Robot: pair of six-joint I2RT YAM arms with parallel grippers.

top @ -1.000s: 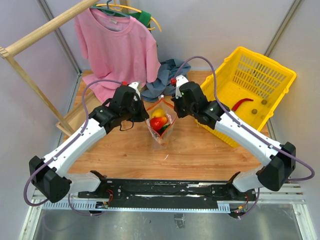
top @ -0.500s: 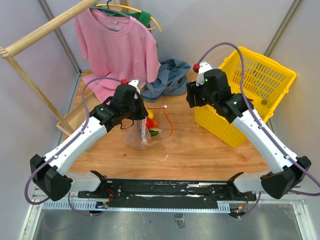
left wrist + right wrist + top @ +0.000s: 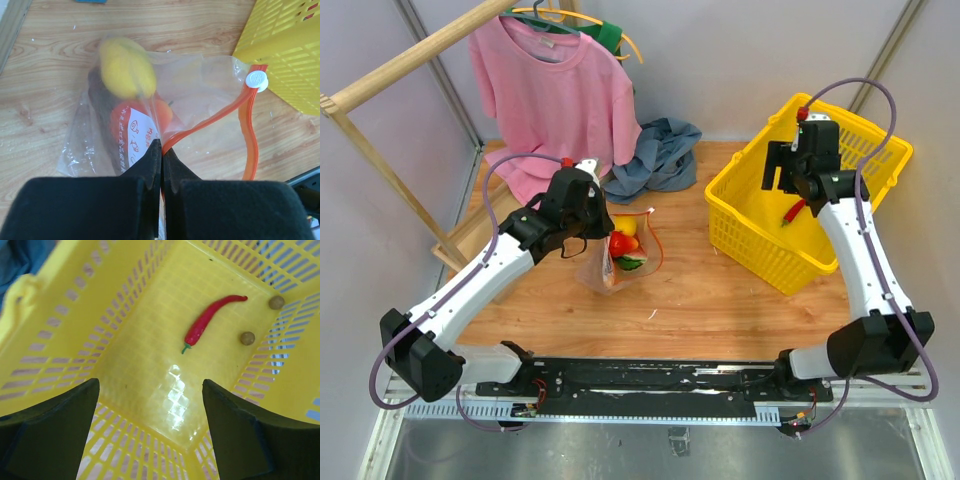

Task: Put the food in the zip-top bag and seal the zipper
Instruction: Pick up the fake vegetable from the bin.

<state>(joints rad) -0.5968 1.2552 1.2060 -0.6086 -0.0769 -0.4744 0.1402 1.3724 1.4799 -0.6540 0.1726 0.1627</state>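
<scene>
My right gripper should reach the red chili and grab its thick stem end (image 3: 789, 216), so the thin tip stays free to go into the zip-top bag (image 3: 620, 255) first.
The zip-top bag (image 3: 200, 85) rests on the wooden table, its mouth gaping. My left gripper (image 3: 161, 145) is shut on its orange-red zipper (image 3: 248, 130) edge, beside the white label (image 3: 137, 135). The white slider (image 3: 257, 79) sits at the zipper's far end. Inside the bag are a yellow fruit (image 3: 125, 67), a dark elongated piece (image 3: 102, 100) and a red piece (image 3: 162, 112). My right gripper (image 3: 150, 390) hangs open and empty above the yellow basket (image 3: 125, 315). A thin red chili (image 3: 207, 322) lies on the basket floor ahead of it. From above, the bag (image 3: 620, 255) is under my left gripper (image 3: 603, 232).
Two small olive-brown balls (image 3: 276, 302) lie near the chili in the basket (image 3: 820, 215). A pink shirt (image 3: 555, 95) hangs from a wooden rack (image 3: 380, 150) at the back left. A blue-grey cloth (image 3: 655, 155) is bunched behind the bag.
My right gripper let go of the bag's edge, opened, and swung right to above the basket. The bag slumped left, held only by my left gripper.
</scene>
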